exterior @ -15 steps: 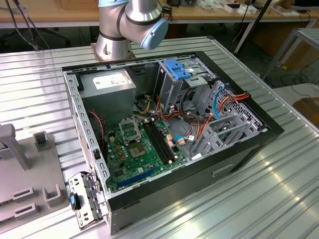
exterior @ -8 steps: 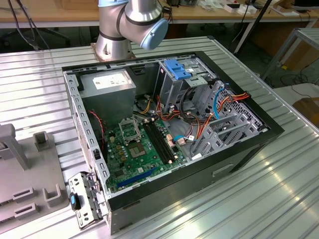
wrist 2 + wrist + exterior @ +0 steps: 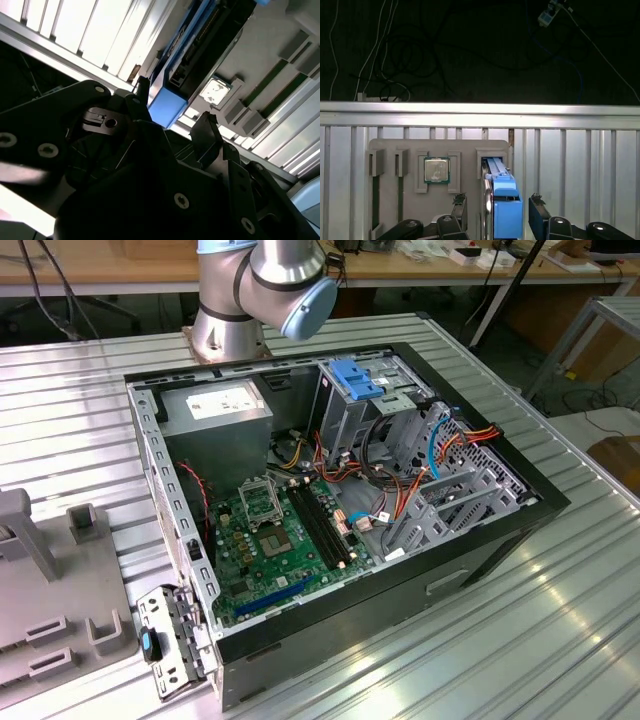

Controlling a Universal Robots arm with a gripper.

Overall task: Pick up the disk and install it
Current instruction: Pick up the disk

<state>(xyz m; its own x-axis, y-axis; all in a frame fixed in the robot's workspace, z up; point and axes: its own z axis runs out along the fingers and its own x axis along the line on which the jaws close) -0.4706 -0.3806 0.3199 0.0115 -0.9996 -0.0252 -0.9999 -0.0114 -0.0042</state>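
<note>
I next need to grab the disk by its exposed blue carrier end (image 3: 507, 217) with my gripper, since the grey slot closes around one end of the disk. Then I can install the disk.
The disk (image 3: 503, 200) stands on edge in a slot of a grey holder block (image 3: 440, 147), its bright blue carrier facing the camera. My gripper (image 3: 497, 204) is open and straddles it, one dark fingertip (image 3: 459, 201) on each side and a narrow gap between each fingertip and the disk. In the second wrist view the disk (image 3: 192, 55) runs away from the gripper (image 3: 175, 102), with its blue end sitting between the two fingertips (image 3: 207, 122). In the exterior view the open computer case (image 3: 500, 530) lies on the ribbed metal table, and a blue bracket (image 3: 355, 378) tops its drive cage.
A square processor chip (image 3: 436, 170) rests in a pocket of the holder block beside the disk. The block (image 3: 40, 600) lies at the exterior view's left, next to the case. Inside the case are a power supply box (image 3: 215, 405), a green motherboard (image 3: 270, 540) and loose cables (image 3: 400, 490).
</note>
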